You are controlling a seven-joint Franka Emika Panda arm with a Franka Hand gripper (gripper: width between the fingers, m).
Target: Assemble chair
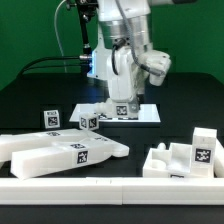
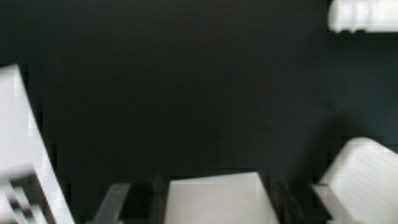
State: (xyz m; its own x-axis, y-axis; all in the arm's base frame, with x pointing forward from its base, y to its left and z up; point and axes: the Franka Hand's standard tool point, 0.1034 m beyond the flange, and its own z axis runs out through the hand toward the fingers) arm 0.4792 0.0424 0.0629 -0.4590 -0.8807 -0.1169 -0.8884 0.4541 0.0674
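Observation:
The white chair part's lower edge hangs above the dark table beside the marker board [image 1: 143, 114] and would drop if I opened now, so my gripper should lower the chair part about 5 cm first, then let go.
My gripper [image 1: 122, 98] hangs over the dark table beside the marker board [image 1: 143, 114]. It is shut on a small white chair part [image 1: 122, 108] with a tag on its face. In the wrist view this white part [image 2: 214, 198] fills the space between my dark fingers [image 2: 121, 202]. Two long tapered chair legs [image 1: 62, 152] lie at the exterior view's left. The slotted chair panel [image 1: 185, 158] lies at the exterior view's right. Two small tagged blocks [image 1: 52, 118] [image 1: 86, 121] stand left of the gripper.
A long white rail [image 1: 110, 186] runs along the table's front edge. In the wrist view, white parts show at three edges of the picture [image 2: 15, 130] [image 2: 365, 180] [image 2: 365, 15], with dark table between them.

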